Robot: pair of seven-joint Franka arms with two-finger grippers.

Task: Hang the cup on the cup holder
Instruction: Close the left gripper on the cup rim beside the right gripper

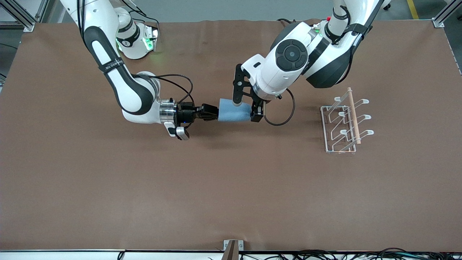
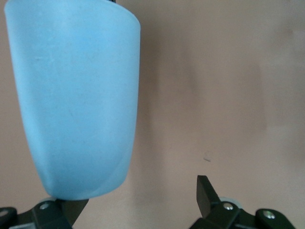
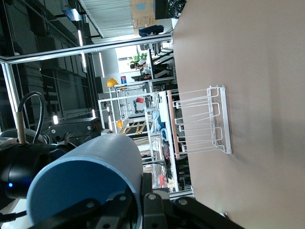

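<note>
My left gripper grabs the light blue cup by its base end (image 1: 247, 112) next, so the cup's open rim stays free to face the cup holder (image 1: 343, 122).
The light blue cup (image 1: 231, 111) is held on its side above the middle of the table. My right gripper (image 1: 213, 112) is shut on the cup's rim, with one finger inside and one outside, as the right wrist view (image 3: 140, 210) shows. My left gripper (image 1: 247, 110) is open and straddles the cup's base end. In the left wrist view the cup (image 2: 76, 100) lies close to one finger, with a wide gap to the other finger (image 2: 206, 193). The white wire cup holder (image 1: 343, 122) with a wooden rod stands toward the left arm's end of the table, also in the right wrist view (image 3: 202, 121).
The brown table cover (image 1: 231, 187) is bare nearer the front camera. A black cable (image 1: 281, 115) loops from the left wrist beside the cup. Cables run along the table's front edge (image 1: 325, 252).
</note>
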